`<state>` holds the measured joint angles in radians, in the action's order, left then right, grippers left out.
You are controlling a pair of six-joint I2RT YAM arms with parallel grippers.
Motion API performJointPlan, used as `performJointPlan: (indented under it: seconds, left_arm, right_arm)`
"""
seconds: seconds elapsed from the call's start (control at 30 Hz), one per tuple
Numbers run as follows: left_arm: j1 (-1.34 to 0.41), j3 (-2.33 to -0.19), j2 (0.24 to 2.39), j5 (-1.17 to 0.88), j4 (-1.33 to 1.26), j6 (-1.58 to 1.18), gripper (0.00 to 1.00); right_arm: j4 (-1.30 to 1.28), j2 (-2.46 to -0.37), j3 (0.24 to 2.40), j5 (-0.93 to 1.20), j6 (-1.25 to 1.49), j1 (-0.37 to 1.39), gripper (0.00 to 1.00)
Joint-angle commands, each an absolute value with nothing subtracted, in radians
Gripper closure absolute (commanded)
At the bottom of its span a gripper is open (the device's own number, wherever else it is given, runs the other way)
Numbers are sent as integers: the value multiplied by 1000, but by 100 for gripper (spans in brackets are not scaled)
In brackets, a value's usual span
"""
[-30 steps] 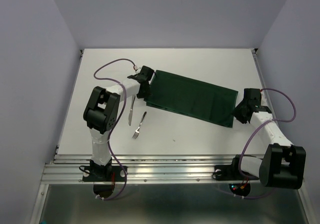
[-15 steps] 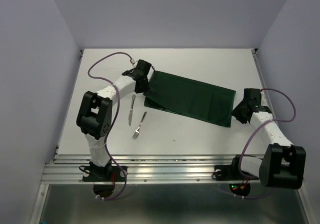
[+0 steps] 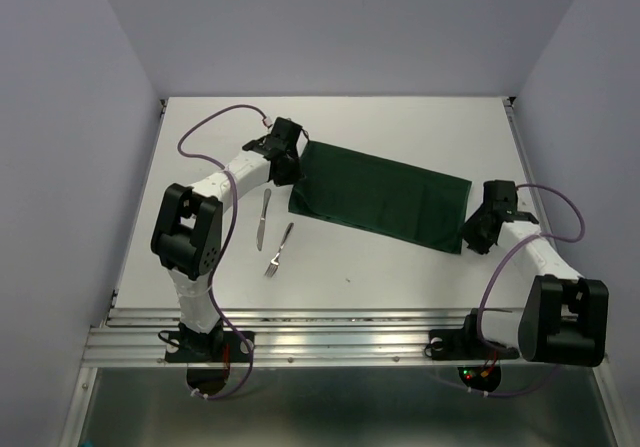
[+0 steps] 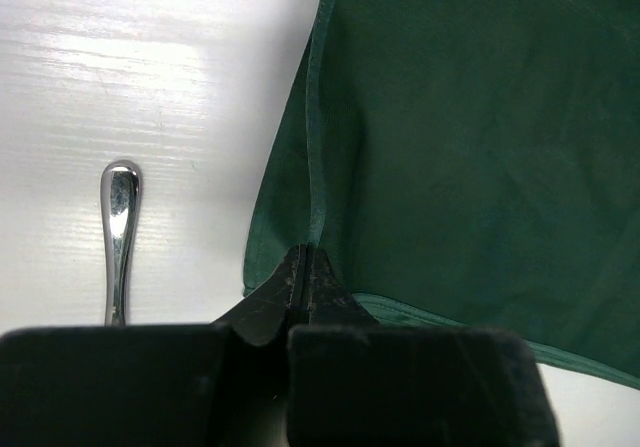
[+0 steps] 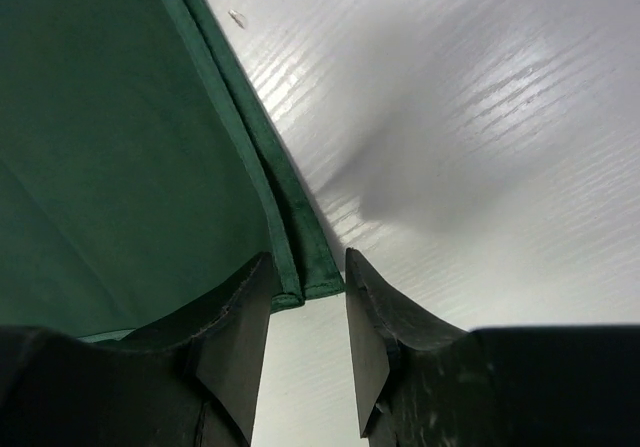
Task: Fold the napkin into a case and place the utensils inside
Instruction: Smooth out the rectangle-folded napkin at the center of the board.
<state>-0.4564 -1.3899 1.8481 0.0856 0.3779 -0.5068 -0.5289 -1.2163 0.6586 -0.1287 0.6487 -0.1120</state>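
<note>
The folded hem of the napkin's corner is still below my fingers in the right wrist view, so my right gripper should move about 3 cm to the left and lower its fingers about 2 cm before closing on it.
The dark green napkin (image 3: 385, 195) lies folded into a long slanted band on the white table. My left gripper (image 3: 291, 165) is shut on the hem at its left end (image 4: 318, 167), the fingertips (image 4: 298, 272) pressed together on the fold. My right gripper (image 3: 476, 235) stands open at the napkin's near right corner (image 5: 300, 285), which lies loose below the fingers (image 5: 245, 312), apart from both. The utensils lie left of the cloth: the knife (image 3: 262, 219) and the fork (image 3: 278, 249). The knife's handle end (image 4: 120, 232) shows beside my left fingers.
Lilac walls close in the table at the back and on both sides. A metal rail (image 3: 340, 332) runs along the near edge by the arm bases. Purple cables (image 3: 215, 122) loop over both arms.
The left arm swung its elbow leftward and lifted the napkin's left end. The right gripper slid slightly toward the near edge and its jaws parted a little above the corner.
</note>
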Motion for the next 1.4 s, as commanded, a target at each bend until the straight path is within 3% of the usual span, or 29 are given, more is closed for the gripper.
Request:
performJointPlan:
  seconds: [0.0,0.93,1.1,1.37]
  left_arm:
    - [-453,-1391,1807,77,357,-512,100]
    - [-454,-1401,1825,67,353,-499,100]
    - [-454,-1399,1822,71,354,-495,100]
    - [-454,-1391,1816,69,350,-491,100]
  right_arm:
    - [-534,-1241,663,-100,650,-120,59]
    - [-489,-1328,673,26,581,-92,68]
    - [-486,-1322,672,20,584,-92,74]
    - [-488,-1361,684,18,583,-72,67]
